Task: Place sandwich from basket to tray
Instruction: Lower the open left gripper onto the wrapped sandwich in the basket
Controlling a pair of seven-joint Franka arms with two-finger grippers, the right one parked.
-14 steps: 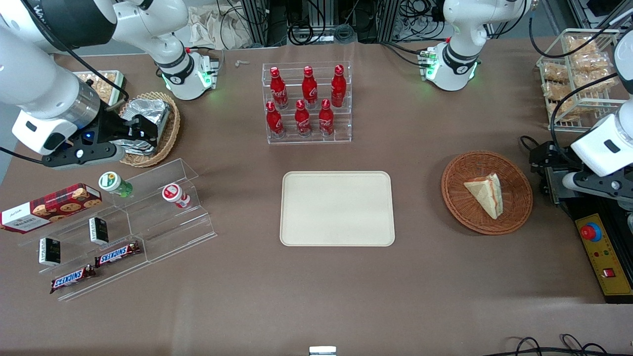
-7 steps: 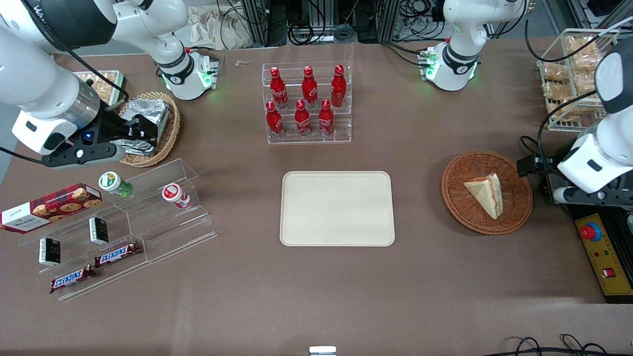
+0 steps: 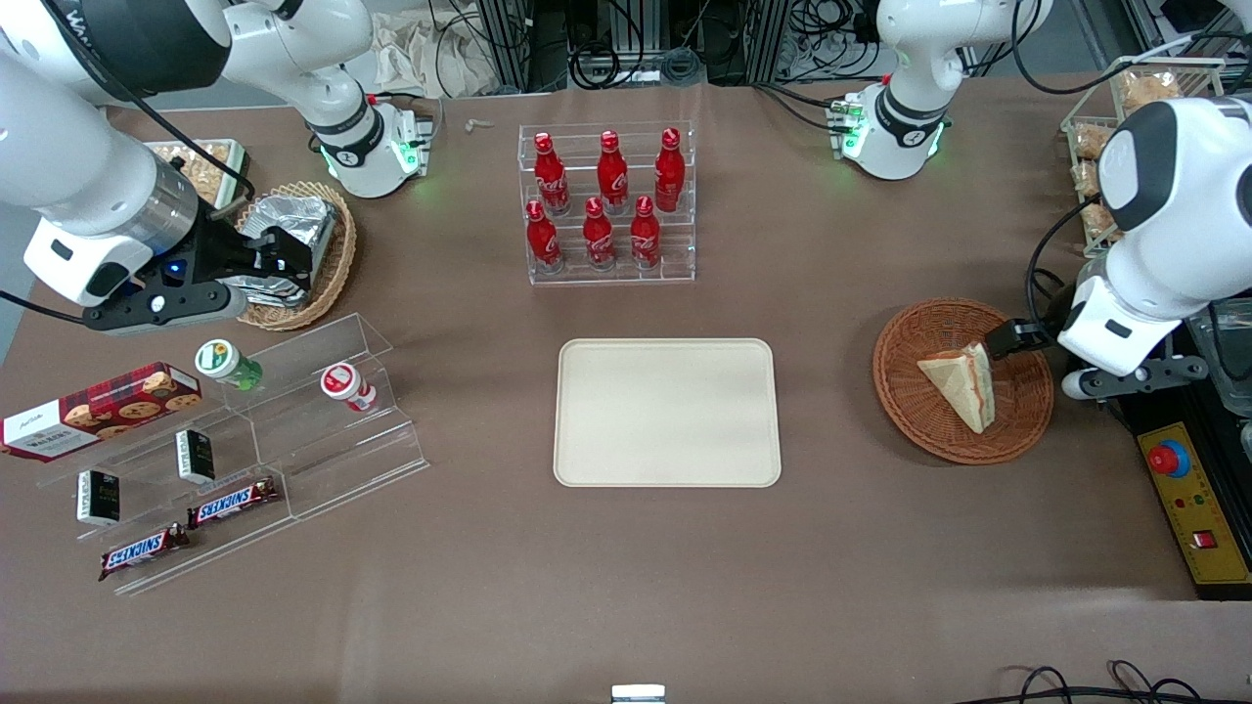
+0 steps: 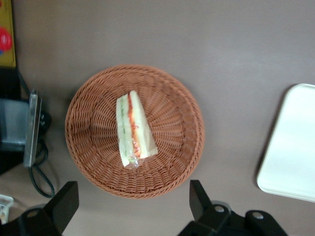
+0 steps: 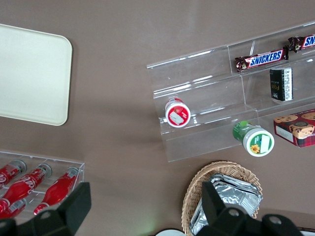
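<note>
I will next grab the sandwich with my gripper by its end with the bunched clear wrap (image 3: 971,356), and then I will set the sandwich onto the tray (image 3: 667,412).
The sandwich (image 3: 963,384) is a pale triangular wedge with a red and green filling stripe. It lies in the round reddish-brown wicker basket (image 3: 919,420) toward the working arm's end of the table. My gripper (image 3: 1017,340) hangs above the basket's rim on the side nearest that table end, open, apart from the sandwich. In the left wrist view its gripper (image 4: 132,201) shows two black fingers (image 4: 199,199) spread wide with nothing between them, just off the basket (image 4: 93,123) that holds the sandwich (image 4: 134,129). The cream tray (image 3: 667,412) lies flat mid-table with nothing on it, and its corner (image 4: 293,142) shows beside the basket.
A yellow control box with a red button (image 3: 1188,499) sits at the table end beside the basket. A wire rack of snack bags (image 3: 1105,147) stands farther from the camera. An acrylic rack of red bottles (image 3: 608,205) stands farther back than the tray. Stepped shelves (image 3: 245,430) and a foil-packet basket (image 3: 298,244) lie toward the parked arm's end.
My arm has swung in from the table end toward the basket. The gripper now hangs over the basket's rim. The sandwich and basket have not moved.
</note>
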